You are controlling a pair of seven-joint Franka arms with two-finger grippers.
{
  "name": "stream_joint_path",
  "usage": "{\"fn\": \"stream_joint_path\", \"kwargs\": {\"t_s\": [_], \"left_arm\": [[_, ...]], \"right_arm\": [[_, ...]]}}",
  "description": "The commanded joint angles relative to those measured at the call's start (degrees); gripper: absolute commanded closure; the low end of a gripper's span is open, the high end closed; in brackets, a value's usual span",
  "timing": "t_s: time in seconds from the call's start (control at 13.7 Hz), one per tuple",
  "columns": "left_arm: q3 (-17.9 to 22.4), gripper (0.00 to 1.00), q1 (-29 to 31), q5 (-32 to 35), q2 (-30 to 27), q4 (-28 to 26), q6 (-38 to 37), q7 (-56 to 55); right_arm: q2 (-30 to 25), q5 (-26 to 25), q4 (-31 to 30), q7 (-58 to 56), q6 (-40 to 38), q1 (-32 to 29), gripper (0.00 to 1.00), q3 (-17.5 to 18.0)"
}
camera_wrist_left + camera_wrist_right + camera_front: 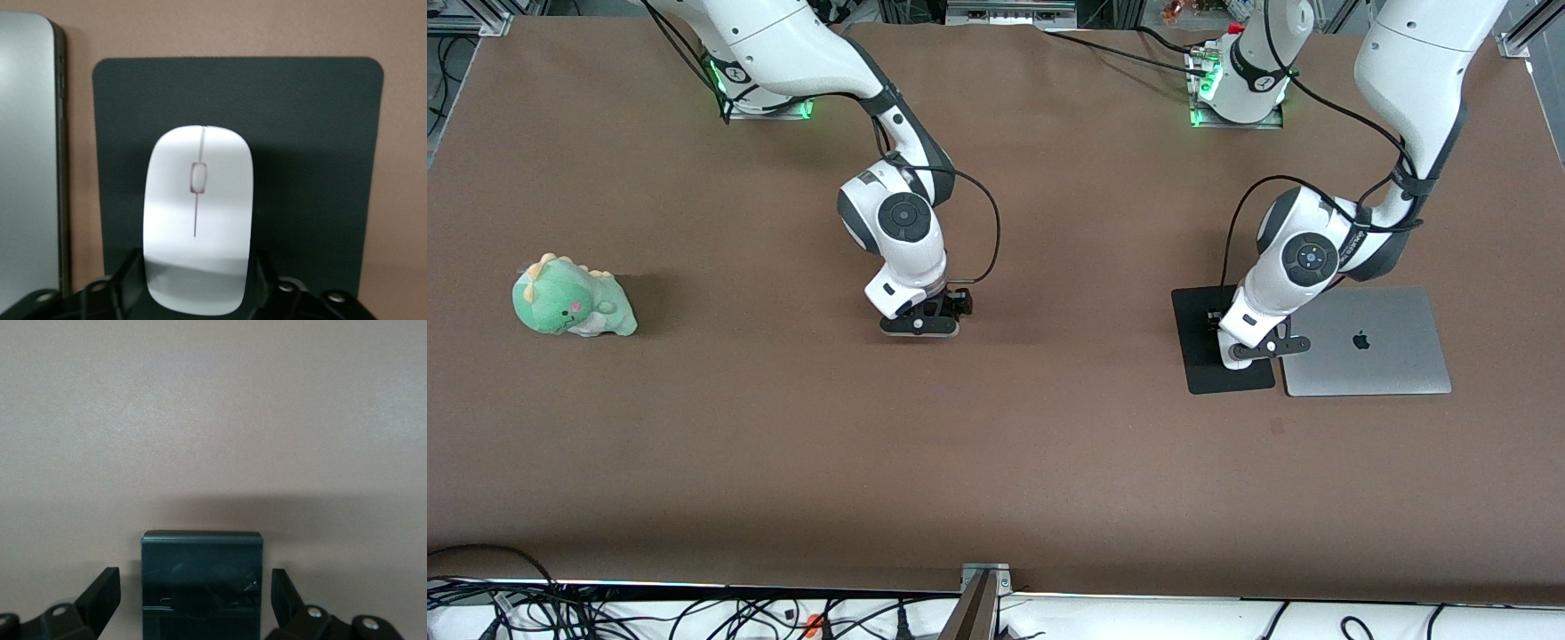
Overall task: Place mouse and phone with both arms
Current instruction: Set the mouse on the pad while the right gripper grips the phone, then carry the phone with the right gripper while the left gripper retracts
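Observation:
The right gripper holds the black phone by its side edges next, to place it with its glossy side [202, 587] free.
The white mouse [197, 227] lies flat on the black mouse pad [307, 133], its rear end between the fingers of my left gripper [198, 260]. Those fingers stand just off its sides, so the gripper is open. In the front view the left gripper [1249, 354] is low over the pad [1196, 360] and hides only part of the mouse. The black phone [200, 580] lies on the bare table between the fingers of my right gripper [193, 575], which is open with a gap on each side. The right gripper [919, 329] is low over the table's middle and covers the phone there.
A closed silver laptop [1369, 342] lies beside the mouse pad, toward the left arm's end; its edge [27, 167] shows in the left wrist view. A green plush dinosaur [572, 298] sits toward the right arm's end of the brown table [996, 462].

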Motion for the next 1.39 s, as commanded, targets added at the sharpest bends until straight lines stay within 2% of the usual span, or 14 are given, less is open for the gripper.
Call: {"fn": "stream_joint_path", "kwargs": {"t_s": [0.0, 0.22, 0.44, 0.66, 0.73, 0.88, 1.02, 1.17, 1.32], "left_arm": [[-0.33, 0.0, 0.55, 0.81, -1.24, 1.28, -0.38, 0.92], [-0.41, 0.0, 0.55, 0.72, -6.68, 1.28, -1.52, 0.74], [-0.42, 0.0, 0.64, 0.46, -13.89, 1.28, -5.82, 0.83], [-0.33, 0.0, 0.72, 0.37, -19.26, 3.46, -9.25, 0.92], [-0.5, 0.0, 0.72, 0.28, -20.75, 4.95, -12.74, 0.92], [-0.68, 0.0, -0.06, -3.64, -23.22, 9.08, -22.13, 1.09], [-1.2, 0.0, 0.11, -8.32, -23.75, 15.39, -31.45, 5.63], [-1.03, 0.0, 0.63, -10.17, -23.67, 22.6, -40.68, 9.95], [-0.68, 0.0, 0.81, -10.27, -23.76, 28.58, -48.69, 12.07]], "right_arm": [[0.38, -0.72, -0.99, -0.29, 1.88, 0.82, 0.0, -0.59], [0.56, -0.81, -2.04, -0.29, 3.46, 1.08, 0.0, -0.68], [0.91, -0.81, -2.57, -0.29, 4.61, 1.08, 0.02, -0.68], [0.91, -0.81, -2.48, -0.99, 4.34, 1.0, 0.26, -0.59], [0.83, -0.81, -2.22, -1.34, 4.17, 1.0, 0.34, -0.59], [0.48, -0.72, -1.87, -1.61, 2.6, 0.91, 0.45, -0.59], [-0.22, -0.72, -0.91, -2.05, -0.47, 0.65, 0.47, -0.77], [-1.45, -0.28, 0.5, -6.07, -5.39, -0.23, 0.51, -1.12], [-3.64, 0.16, 1.47, -12.21, -10.31, -4.08, 0.51, -1.03]]}}
